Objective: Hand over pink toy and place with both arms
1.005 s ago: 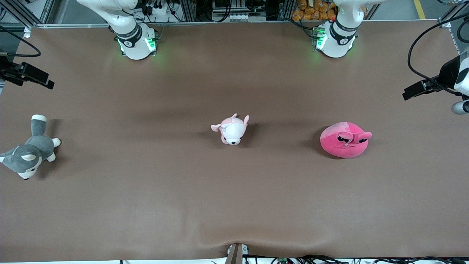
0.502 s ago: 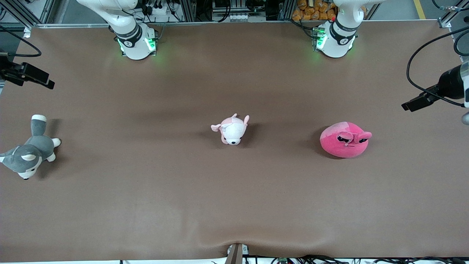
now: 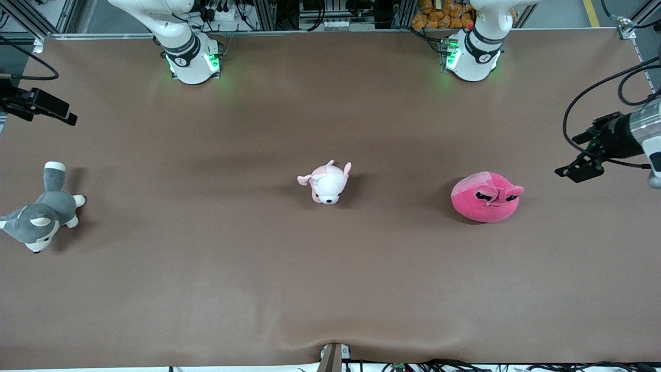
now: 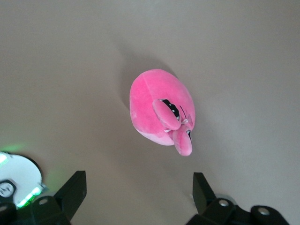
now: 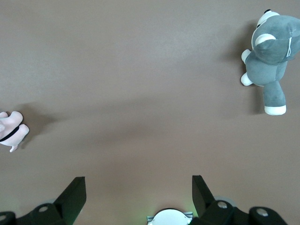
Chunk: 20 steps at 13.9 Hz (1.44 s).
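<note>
I should grab the pink toy (image 3: 485, 199) by its ear (image 3: 515, 192) with my left gripper next, to hand the toy over.
The pink toy (image 3: 485, 199) is a round hot-pink plush that lies on the brown table toward the left arm's end. It also shows in the left wrist view (image 4: 157, 110), face up. My left gripper (image 3: 576, 155) hangs open and empty in the air over the table's end, beside the toy and apart from it; the left wrist view (image 4: 138, 187) shows its jaws wide apart. My right gripper (image 3: 64, 114) waits open and empty over the right arm's end of the table, and its jaws (image 5: 136, 190) are spread over bare table.
A pale pink-and-white plush (image 3: 326, 183) lies at the table's middle, its edge in the right wrist view (image 5: 10, 131). A grey-and-white husky plush (image 3: 38, 214) lies at the right arm's end, also in the right wrist view (image 5: 269, 61). A black cable (image 3: 588, 98) loops by the left gripper.
My left gripper has turned and come lower, closer to the pink toy. The right arm and the toys have not moved.
</note>
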{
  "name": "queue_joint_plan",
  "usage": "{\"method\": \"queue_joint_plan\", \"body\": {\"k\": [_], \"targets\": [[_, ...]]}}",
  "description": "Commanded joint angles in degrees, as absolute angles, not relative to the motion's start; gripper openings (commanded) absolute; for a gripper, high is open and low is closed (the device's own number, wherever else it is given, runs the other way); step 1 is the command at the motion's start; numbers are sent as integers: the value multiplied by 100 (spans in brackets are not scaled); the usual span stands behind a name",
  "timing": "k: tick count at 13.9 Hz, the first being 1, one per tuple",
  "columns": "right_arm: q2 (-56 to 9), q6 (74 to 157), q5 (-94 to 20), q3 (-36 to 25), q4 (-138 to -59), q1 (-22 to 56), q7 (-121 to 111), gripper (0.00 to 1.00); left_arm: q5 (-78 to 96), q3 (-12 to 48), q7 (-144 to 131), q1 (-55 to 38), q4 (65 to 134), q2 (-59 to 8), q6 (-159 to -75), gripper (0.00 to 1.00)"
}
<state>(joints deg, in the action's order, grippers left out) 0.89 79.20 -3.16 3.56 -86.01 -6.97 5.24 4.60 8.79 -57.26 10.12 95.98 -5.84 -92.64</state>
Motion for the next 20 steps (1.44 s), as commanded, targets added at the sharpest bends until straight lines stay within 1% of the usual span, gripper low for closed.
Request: {"method": "queue_joint_plan", "body": {"k": [1, 4, 7, 11, 19, 20], "targets": [[18, 7849, -316, 396, -8499, -703, 554, 100, 545, 905, -6195, 1081, 10046, -579, -9632, 100], [18, 7831, -316, 387, -8499, -712, 536, 100, 510, 879, -7361, 1099, 10002, -878, -9877, 100], [18, 7831, -316, 387, -8490, -721, 545, 100, 536, 879, -8311, 1064, 10230, -1054, -10396, 100], [18, 7831, -316, 369, -8429, -747, 527, 100, 519, 923, -9103, 1011, 10204, -1546, -10766, 100], [18, 7831, -316, 369, -8429, -738, 545, 100, 589, 949, -9378, 941, 10204, -1942, -10925, 100], [18, 7831, -316, 369, -8429, -738, 536, 100, 632, 958, -9439, 914, 10204, -1986, -10934, 99]]}}
